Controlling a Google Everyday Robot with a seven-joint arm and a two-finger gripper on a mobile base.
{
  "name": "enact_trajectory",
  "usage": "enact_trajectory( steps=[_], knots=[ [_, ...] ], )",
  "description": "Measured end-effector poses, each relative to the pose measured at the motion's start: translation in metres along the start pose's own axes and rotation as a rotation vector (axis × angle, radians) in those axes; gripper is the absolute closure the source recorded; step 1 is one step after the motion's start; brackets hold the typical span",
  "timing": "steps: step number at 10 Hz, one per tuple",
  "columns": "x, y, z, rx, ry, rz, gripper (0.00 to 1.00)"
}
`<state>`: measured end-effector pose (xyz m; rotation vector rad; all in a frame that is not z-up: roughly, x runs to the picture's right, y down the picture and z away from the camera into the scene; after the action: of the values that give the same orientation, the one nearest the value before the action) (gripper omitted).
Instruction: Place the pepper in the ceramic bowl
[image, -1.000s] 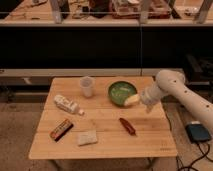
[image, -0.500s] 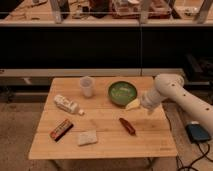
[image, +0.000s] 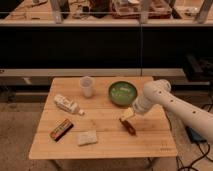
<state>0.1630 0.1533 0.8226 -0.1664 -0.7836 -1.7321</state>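
My gripper grabs the pepper by its end (image: 124, 121) next, since this leaves its body free, to set it in the green ceramic bowl (image: 123, 93).
The pepper (image: 129, 126), small, dark red and tapered, lies on the wooden table (image: 150, 142) right of centre, near the front. The green ceramic bowl (image: 123, 93) with a paler inside stands behind it and holds nothing that I can see. My gripper (image: 127, 114) hangs at the end of the white arm (image: 165, 100), which reaches in from the right. It sits just above the pepper's rear end, open, with nothing in it. The fingertips partly cover that end of the pepper.
A translucent white cup (image: 87, 86) stands left of the bowl. A white bottle (image: 66, 104) lies at the left. A striped red-brown block (image: 61, 129) and a pale packet (image: 87, 137) lie near the front left. A dark shelf unit stands behind the table.
The gripper has moved down and left, from beside the bowl's right front rim to just over the pepper. Nothing on the table has moved.
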Motion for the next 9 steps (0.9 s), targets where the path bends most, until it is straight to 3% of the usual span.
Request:
enact_trajectory(
  steps=[3,6,9],
  knots=[
    [-0.001,-0.005,0.005,-0.001,0.005,-0.026,0.20],
    [-0.007,-0.022,0.030,-0.020,-0.004,-0.098,0.20],
    [-0.011,-0.019,0.047,-0.041,-0.018,-0.090,0.20]
  ],
)
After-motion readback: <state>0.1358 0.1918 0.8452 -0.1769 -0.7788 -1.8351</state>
